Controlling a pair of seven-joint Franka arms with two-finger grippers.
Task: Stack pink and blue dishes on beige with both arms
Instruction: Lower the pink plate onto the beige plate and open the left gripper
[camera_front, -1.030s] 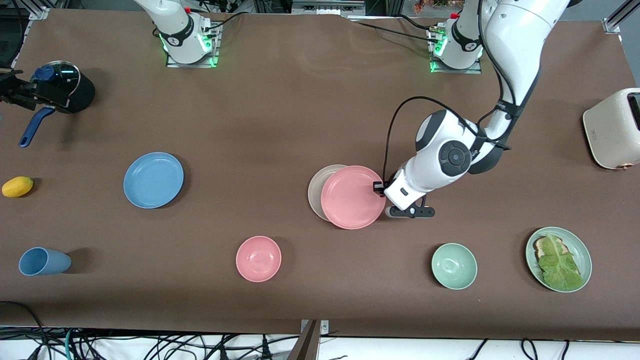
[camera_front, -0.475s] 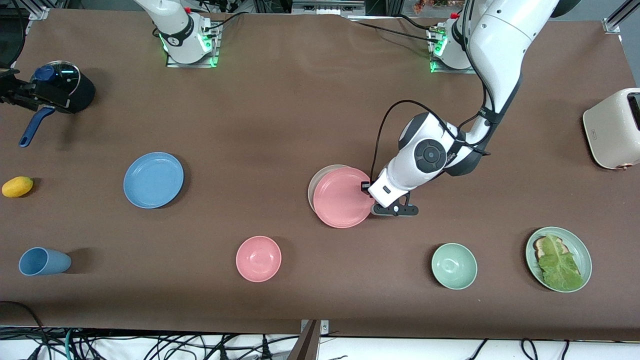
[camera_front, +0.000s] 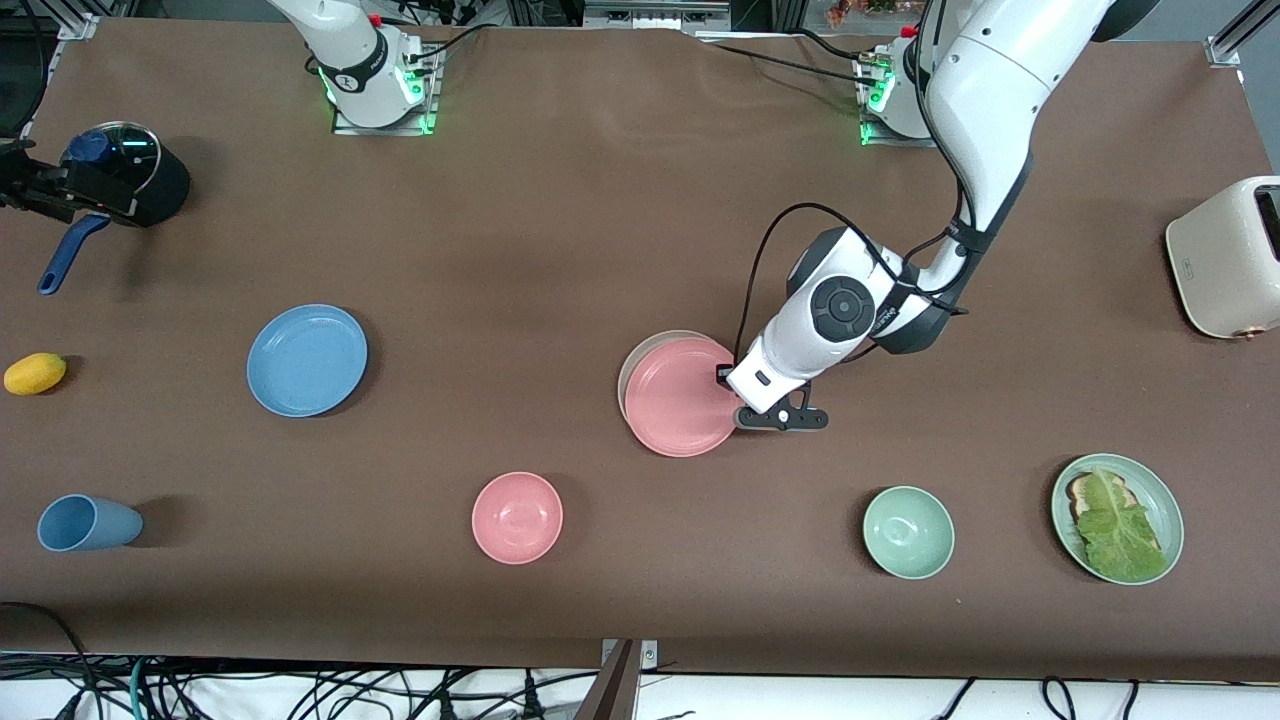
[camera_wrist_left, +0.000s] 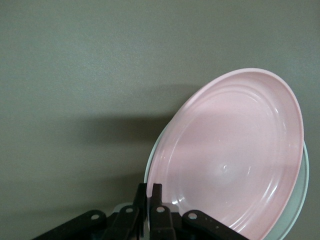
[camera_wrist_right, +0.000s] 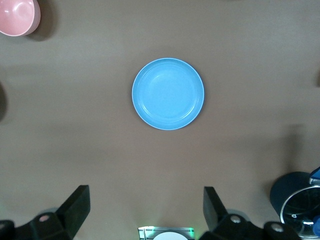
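Observation:
I should let go of the pink plate (camera_front: 680, 397) with my left gripper, because it lies over nearly all of the beige plate (camera_front: 640, 350) and would stay there.
My left gripper (camera_front: 736, 408) is shut on the rim of the pink plate (camera_front: 680, 397), and its black fingers (camera_wrist_left: 156, 196) pinch that edge in the left wrist view. The pink plate (camera_wrist_left: 230, 155) covers nearly all of the beige plate (camera_front: 640, 350), which shows only as a pale sliver (camera_wrist_left: 305, 175). The blue plate (camera_front: 307, 360) lies flat on the table toward the right arm's end. My right gripper (camera_wrist_right: 146, 206) hangs open high over the table with the blue plate (camera_wrist_right: 168, 94) below it. That gripper is at the left edge of the front view.
Near the front edge stand a blue cup (camera_front: 88, 522), a pink bowl (camera_front: 517, 517), a green bowl (camera_front: 908, 532) and a green plate (camera_front: 1172, 505) with bread and lettuce. A yellow fruit (camera_front: 35, 373) and a dark pot (camera_front: 130, 185) sit at the right arm's end. A toaster (camera_front: 1225, 255) stands at the left arm's end.
My left gripper has carried the pink plate toward the right arm's end, so it covers more of the beige plate. The blue plate has not moved.

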